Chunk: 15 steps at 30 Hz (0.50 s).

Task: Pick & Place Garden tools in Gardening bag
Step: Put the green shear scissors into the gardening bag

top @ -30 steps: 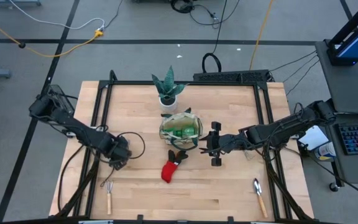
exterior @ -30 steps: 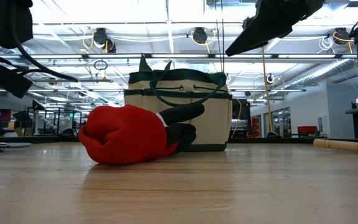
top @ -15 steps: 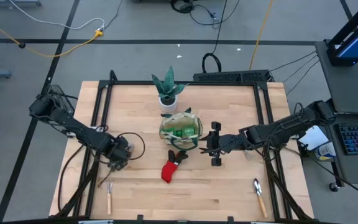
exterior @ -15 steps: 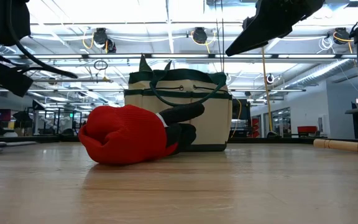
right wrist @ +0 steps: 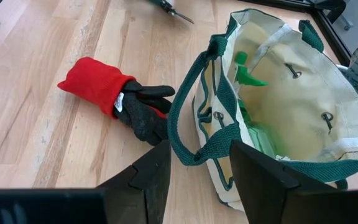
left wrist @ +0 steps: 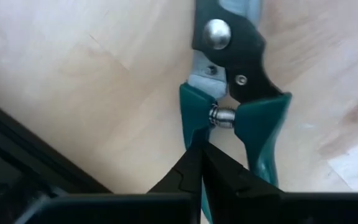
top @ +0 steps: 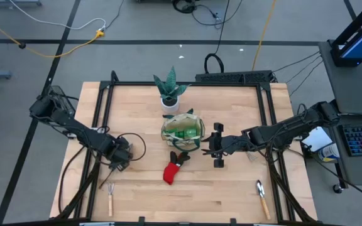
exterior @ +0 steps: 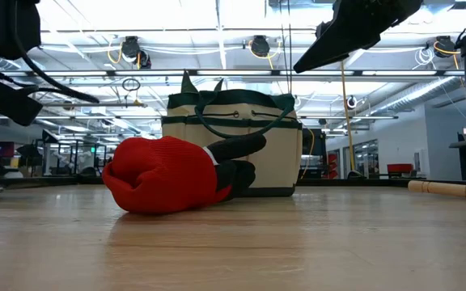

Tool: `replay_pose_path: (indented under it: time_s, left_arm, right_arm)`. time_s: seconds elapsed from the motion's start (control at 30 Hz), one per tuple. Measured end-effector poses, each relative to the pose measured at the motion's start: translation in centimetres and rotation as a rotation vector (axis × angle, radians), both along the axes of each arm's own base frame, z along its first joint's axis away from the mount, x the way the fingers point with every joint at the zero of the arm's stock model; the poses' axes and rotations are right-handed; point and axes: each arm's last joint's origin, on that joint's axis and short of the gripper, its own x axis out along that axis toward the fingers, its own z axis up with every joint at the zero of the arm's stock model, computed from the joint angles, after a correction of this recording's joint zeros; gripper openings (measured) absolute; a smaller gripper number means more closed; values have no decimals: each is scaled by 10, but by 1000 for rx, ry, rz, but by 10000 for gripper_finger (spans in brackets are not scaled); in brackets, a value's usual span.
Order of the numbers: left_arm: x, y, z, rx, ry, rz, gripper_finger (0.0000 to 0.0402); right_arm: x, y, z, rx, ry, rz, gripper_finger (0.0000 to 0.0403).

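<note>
My left gripper is closed above the pruning shears (left wrist: 229, 56), so it needs to open again before it goes down to grab the teal handle (left wrist: 196, 127).
Pruning shears (left wrist: 229, 56) with teal handles and a black pivot lie flat on the wood at the table's left, under my left gripper (left wrist: 202, 163) (top: 122, 162), which is shut. The beige gardening bag (right wrist: 291, 106) (top: 166, 129) stands upright at the table's middle with a green spray bottle (right wrist: 247, 74) inside. A red-and-black glove (right wrist: 104, 87) (top: 173, 169) lies just in front of the bag. My right gripper (right wrist: 201, 155) (top: 207, 145) hovers open, above the table, at the bag's right side, over its green loop handle. My left gripper comes down from above along the shears. Its shut fingertips (left wrist: 191, 165) stand at one of the two teal handles (left wrist: 194, 115), right behind the spring (left wrist: 221, 116). Whether they touch the handles I cannot tell.
A wooden-handled fork (top: 110, 194) lies near the front left edge and a trowel (top: 262, 198) near the front right. A spiky green plant in a white pot (top: 170, 93) stands behind the bag. Black frame rails run along the table's sides.
My left gripper has shut over the shears at the table's left without shifting place. The right arm, the bag and the glove have kept still.
</note>
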Motion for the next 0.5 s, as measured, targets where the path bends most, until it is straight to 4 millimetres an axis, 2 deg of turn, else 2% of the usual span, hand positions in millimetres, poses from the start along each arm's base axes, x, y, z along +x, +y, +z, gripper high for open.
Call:
replay_pose_path:
  time_s: [0.37, 0.5]
  left_arm:
    - [4, -4, 0, -82, -20, -1, 114]
    - [6, -5, 1, -106, -32, 2, 130]
  right_arm:
    - [0, 0, 0, -22, 3, 15, 155]
    - [0, 0, 0, -22, 3, 15, 155]
